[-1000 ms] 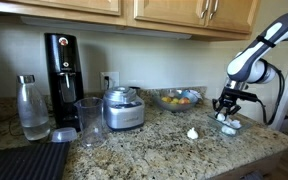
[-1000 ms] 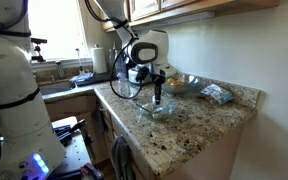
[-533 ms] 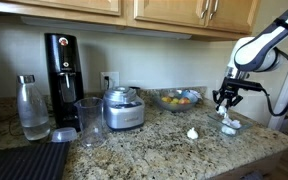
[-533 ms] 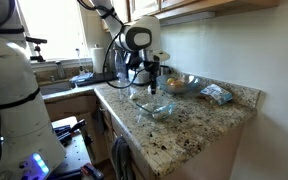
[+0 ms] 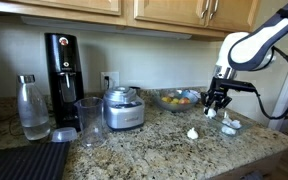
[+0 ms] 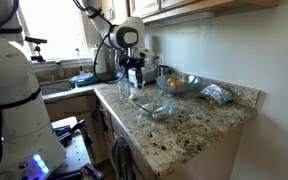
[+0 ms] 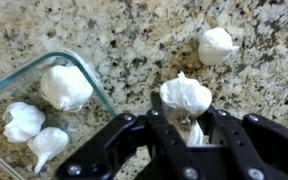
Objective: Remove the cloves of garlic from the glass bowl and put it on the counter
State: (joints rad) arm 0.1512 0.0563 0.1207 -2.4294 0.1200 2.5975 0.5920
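Note:
The gripper should keep holding the clove until the robot lowers it. The clove hangs well above the granite and would fall short of the other clove if the gripper opened now.
My gripper [image 5: 214, 102] is shut on a clove of garlic [image 7: 186, 96] and holds it above the granite counter [image 5: 149, 148], just beside the small glass bowl [image 5: 230, 125]. In the wrist view the bowl's rim [image 7: 24, 72] is at the left, with three whitish cloves inside: a big one [image 7: 66, 86] and two smaller ones [image 7: 22, 120] [image 7: 46, 143]. Another clove [image 7: 216, 45] lies on the counter beyond the gripper [image 7: 187, 122]; it also shows in an exterior view [image 5: 192, 133]. The gripper [image 6: 136, 78] hangs left of the small bowl [image 6: 154, 106].
A larger glass bowl [image 5: 177, 99] with orange and yellow contents stands by the wall behind. A food processor [image 5: 122, 108], a glass [image 5: 89, 122], a soda maker [image 5: 63, 68], a bottle [image 5: 31, 108] and a black ribbed mat [image 5: 24, 162] are further along. The counter edge [image 6: 174, 150] is close.
The gripper rose from the small bowl with a clove in its jaws and moved sideways away from the bowl, over the bare counter near the lying clove.

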